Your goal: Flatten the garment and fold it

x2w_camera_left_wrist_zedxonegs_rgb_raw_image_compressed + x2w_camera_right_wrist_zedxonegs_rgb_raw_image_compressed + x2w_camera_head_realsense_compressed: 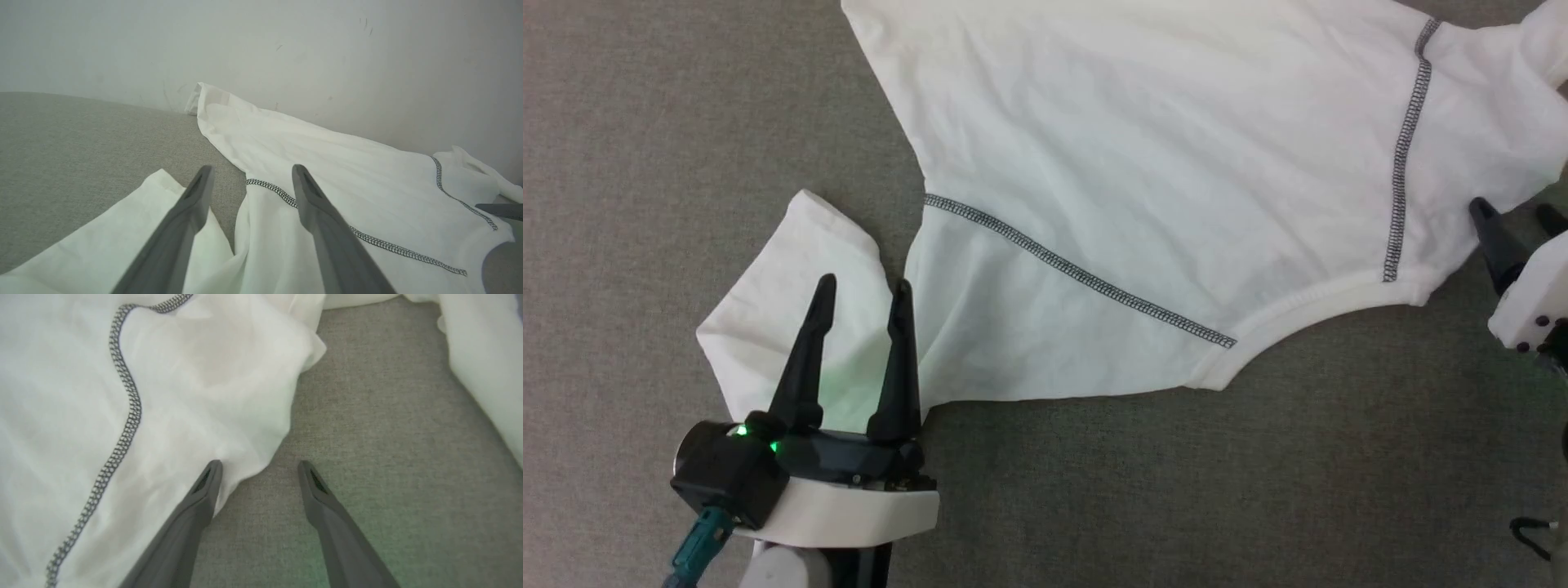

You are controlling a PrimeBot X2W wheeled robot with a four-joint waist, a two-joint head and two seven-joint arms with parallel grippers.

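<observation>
The garment [1170, 167] lies askew on the grey surface with a sleeve bent back, so my right gripper next needs to take hold of the garment's shoulder edge to help lift the garment and fling it out flat.
The garment [1160, 188] is a white thin top with dark grey stitched seams, spread over the grey surface, neckline toward me. Its left sleeve [776, 327] lies bunched at the lower left. My left gripper [863, 284] hangs open over that sleeve, near the armpit seam, with nothing between its fingers. In the left wrist view the garment [327, 163] runs back to a pale wall, and the left gripper [251, 169] is spread above the sleeve. My right gripper [1515, 212] is open at the right edge, beside the right shoulder fabric. In the right wrist view the right gripper [259, 465] straddles the garment [184, 396] edge.
A grey fabric surface [645, 163] lies under everything, bare to the left and along the near side. A pale wall [261, 49] rises behind the garment in the left wrist view. More white cloth [486, 367] lies at the right of the right wrist view.
</observation>
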